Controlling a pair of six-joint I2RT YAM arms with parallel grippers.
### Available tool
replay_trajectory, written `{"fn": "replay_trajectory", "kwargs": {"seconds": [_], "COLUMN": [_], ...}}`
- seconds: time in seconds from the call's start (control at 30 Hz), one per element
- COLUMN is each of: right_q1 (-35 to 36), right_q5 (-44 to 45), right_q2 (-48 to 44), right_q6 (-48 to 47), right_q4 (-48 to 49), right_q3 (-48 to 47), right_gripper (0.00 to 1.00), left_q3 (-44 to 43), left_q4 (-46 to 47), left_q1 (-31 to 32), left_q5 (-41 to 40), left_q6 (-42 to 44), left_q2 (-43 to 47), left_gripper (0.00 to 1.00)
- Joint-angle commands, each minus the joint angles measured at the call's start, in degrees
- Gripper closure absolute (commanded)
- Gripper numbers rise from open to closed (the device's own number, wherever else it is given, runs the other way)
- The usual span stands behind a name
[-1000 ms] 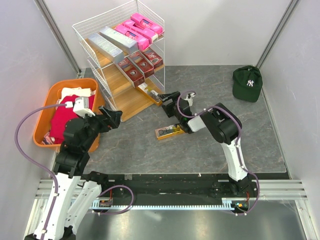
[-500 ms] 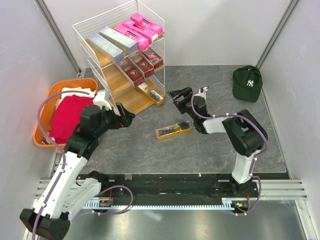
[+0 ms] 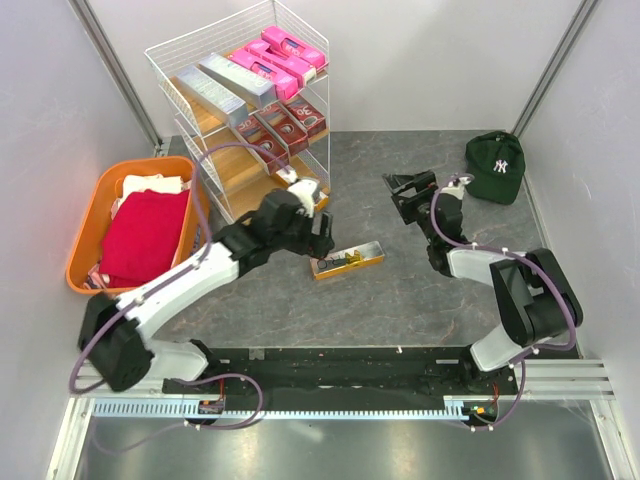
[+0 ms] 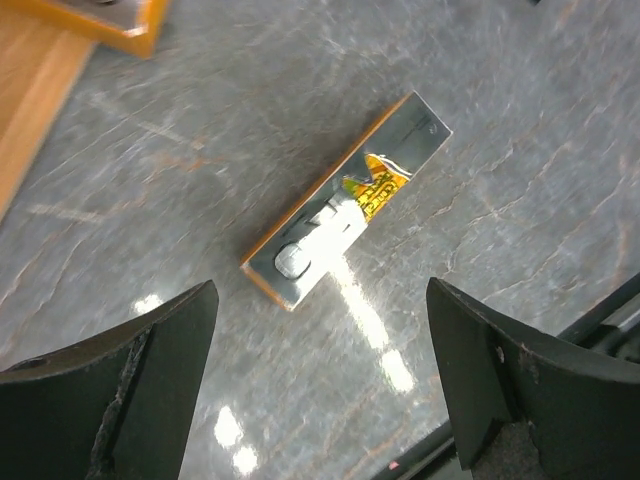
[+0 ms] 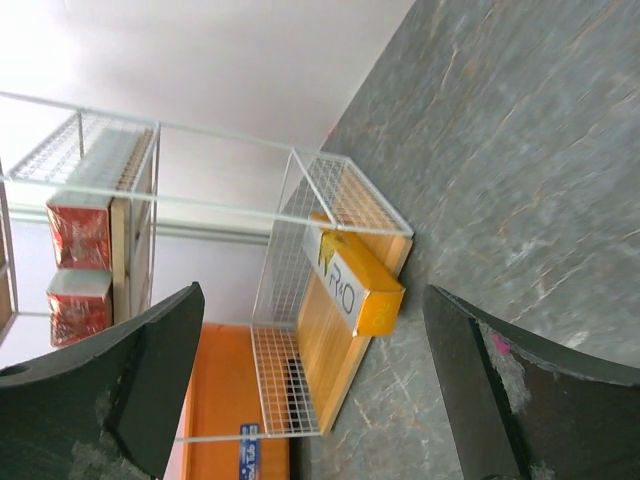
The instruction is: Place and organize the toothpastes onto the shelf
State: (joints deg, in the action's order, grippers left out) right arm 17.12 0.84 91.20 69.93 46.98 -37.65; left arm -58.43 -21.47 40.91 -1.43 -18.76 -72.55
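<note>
My left gripper reaches the toothpaste box next and grabs across its long sides by the yellow patch [image 3: 353, 257] [image 4: 376, 188], leaving the lettered end free to hand over.
One gold-white-black toothpaste box [image 3: 347, 261] lies flat on the grey table; the left wrist view shows it [image 4: 345, 200] just ahead of my open fingers. My left gripper [image 3: 320, 235] hangs open and empty just left of it [image 4: 320, 400]. The white wire shelf [image 3: 165, 50] holds pink boxes [image 3: 277, 55] and silver boxes [image 3: 213, 88] on top and dark red boxes [image 3: 285, 125] on the middle board. A gold box [image 5: 352, 282] lies on the bottom board. My right gripper [image 3: 402, 195] is open and empty, right of the shelf [image 5: 315, 390].
An orange basket [image 3: 100, 195] with red and white cloths stands left of the shelf and shows in the right wrist view [image 5: 235, 400]. A dark green cap [image 3: 495, 166] lies at the back right. Grey walls close in both sides.
My left arm swung right from the basket to just left of the loose gold box. My right arm drew back from the shelf's bottom board toward the cap, leaving a gold box there.
</note>
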Motion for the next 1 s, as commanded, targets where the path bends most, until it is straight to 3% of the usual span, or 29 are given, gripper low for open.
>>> {"fn": "replay_trajectory", "kwargs": {"seconds": [0.0,0.27,0.47,0.83,0.97], "right_q1": [-4.02,-10.35,-12.29,-12.64,-12.64], "right_q5": [-3.04,-7.34,-9.37,-12.44,-11.30], "right_q2": [-4.18,-5.94,-5.07,-1.37,-3.48], "right_q6": [-0.76,-0.06,0.47,2.14,-0.49], "right_q4": [1.01,1.01,1.27,4.52,1.02], "right_q3": [1.96,3.99,3.90,3.28,2.32], "right_gripper": [0.02,0.02,0.02,0.02,0.02], "left_q3": [-6.16,-17.92,-21.98,-25.41,-26.38], "left_q4": [3.63,3.98,3.46,2.14,1.52], "left_q1": [3.04,4.80,5.50,6.73,7.52], "left_q5": [1.42,10.04,13.73,4.69,2.58], "left_q6": [8.04,12.96,15.25,16.04,15.86], "left_q2": [-10.39,-30.69,-35.99,-44.33,-45.66], "left_gripper": [0.08,0.08,0.08,0.08,0.20]}}
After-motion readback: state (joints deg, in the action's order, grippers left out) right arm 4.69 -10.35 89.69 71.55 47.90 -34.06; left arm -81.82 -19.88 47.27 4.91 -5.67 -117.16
